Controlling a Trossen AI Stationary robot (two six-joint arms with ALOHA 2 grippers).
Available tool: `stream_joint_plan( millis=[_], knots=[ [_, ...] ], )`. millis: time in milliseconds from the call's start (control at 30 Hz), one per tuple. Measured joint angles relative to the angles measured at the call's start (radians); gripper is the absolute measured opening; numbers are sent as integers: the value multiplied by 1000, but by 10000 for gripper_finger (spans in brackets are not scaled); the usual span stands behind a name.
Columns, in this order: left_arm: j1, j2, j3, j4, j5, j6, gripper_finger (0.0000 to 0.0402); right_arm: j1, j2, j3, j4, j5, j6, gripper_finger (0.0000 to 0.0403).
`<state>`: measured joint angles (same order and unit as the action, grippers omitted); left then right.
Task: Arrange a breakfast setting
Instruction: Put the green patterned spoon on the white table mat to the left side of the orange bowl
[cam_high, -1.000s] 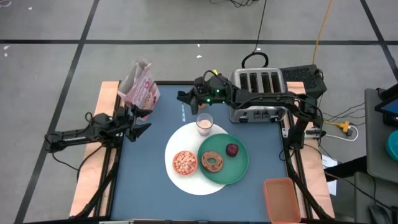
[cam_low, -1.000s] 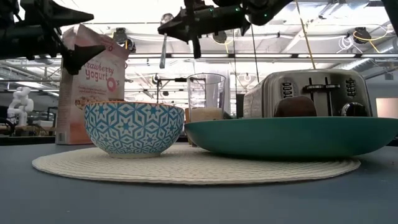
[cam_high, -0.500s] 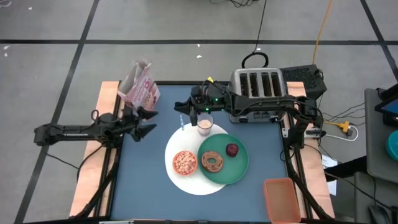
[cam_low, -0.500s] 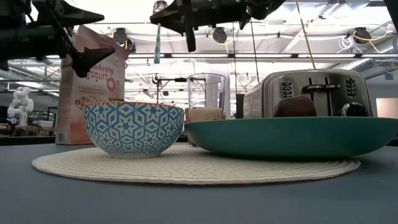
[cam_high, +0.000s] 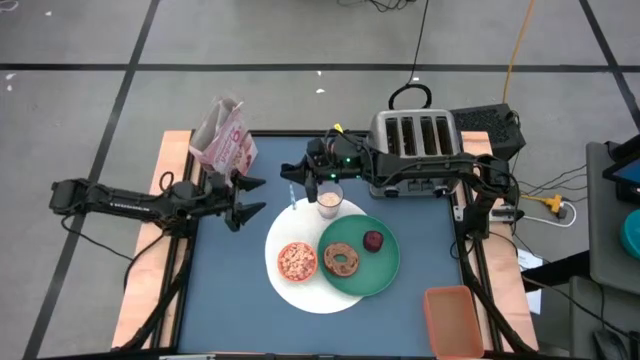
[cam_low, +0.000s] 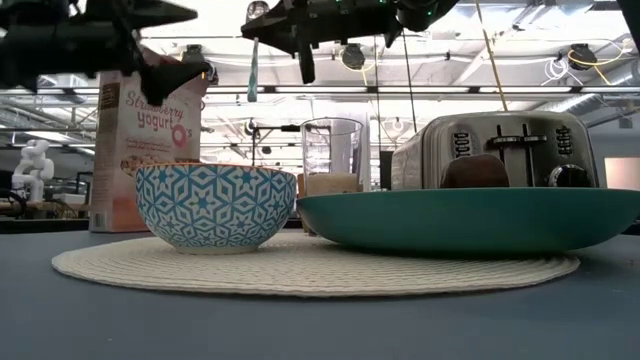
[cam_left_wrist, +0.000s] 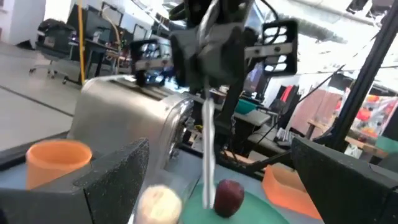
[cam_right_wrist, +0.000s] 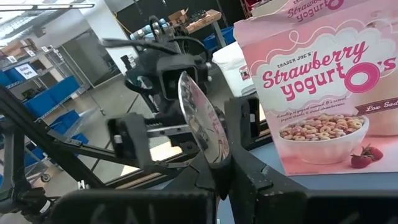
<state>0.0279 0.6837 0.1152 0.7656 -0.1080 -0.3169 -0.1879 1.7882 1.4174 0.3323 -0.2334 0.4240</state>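
Note:
The robot's left gripper should next grab the spoon by its hanging handle (cam_high: 293, 198) (cam_left_wrist: 208, 168), and that grab takes the spoon over from the right gripper for the setting.
My right gripper (cam_high: 296, 176) hangs over the table's far middle, shut on a spoon (cam_left_wrist: 207, 149). My left gripper (cam_high: 256, 198) is open, level, just left of the spoon, facing it. A milk glass (cam_high: 329, 200) stands on the far edge of the large white round placemat (cam_high: 285, 290). On that placemat rest a patterned bowl (cam_high: 296, 262) of cereal and the green plate (cam_high: 385, 275). The green plate carries a brown bagel (cam_high: 343, 260) and a dark red fruit (cam_high: 373, 240). An orange cup (cam_left_wrist: 59, 158) shows beside the toaster in the left wrist view. My right gripper pinches the spoon between its two fingers just below the bowl (cam_right_wrist: 199, 118). The fingers come level from the table's right and lie across the spoon. The spoon stands upright, bowl up, and its handle (cam_left_wrist: 208, 168) hangs below the fingers, clear of the table.
A silver four-slot toaster (cam_high: 415, 140) stands at the far right. A pink cereal box (cam_high: 225, 140) is at the far left corner, close behind my left gripper. An orange tray (cam_high: 452, 320) lies at the near right corner. The blue table top (cam_high: 225, 290) is bare at the near left.
My left gripper has gone toward the table's right, toward the spoon, staying open. My right gripper first shifted a little toward the near edge with the spoon, then kept still; the spoon stays upright and clear of the table.

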Motion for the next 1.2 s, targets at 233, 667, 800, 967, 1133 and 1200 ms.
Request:
stream_joint_plan(
  millis=[233, 667, 800, 967, 1133, 1200],
  knots=[
    [-11, 171, 184, -117, -24, 108, 392, 0, 0, 0, 0, -4, 1, 12],
    [-14, 425, 422, -357, -57, 130, 387, 1, 0, 0, -7, -7, -17, 12],
    [-24, 421, 425, -375, -56, 139, 340, 1, 0, 0, -8, -8, -22, 12],
    [-27, 417, 426, -377, -53, 150, 244, 1, 0, 0, -8, -8, -29, 12],
    [-27, 417, 426, -378, -53, 152, 147, 1, 0, 0, -8, -10, -28, 12],
    [-27, 417, 426, -381, -53, 152, 114, 1, 0, 0, -9, -15, -28, 12]
  ],
)
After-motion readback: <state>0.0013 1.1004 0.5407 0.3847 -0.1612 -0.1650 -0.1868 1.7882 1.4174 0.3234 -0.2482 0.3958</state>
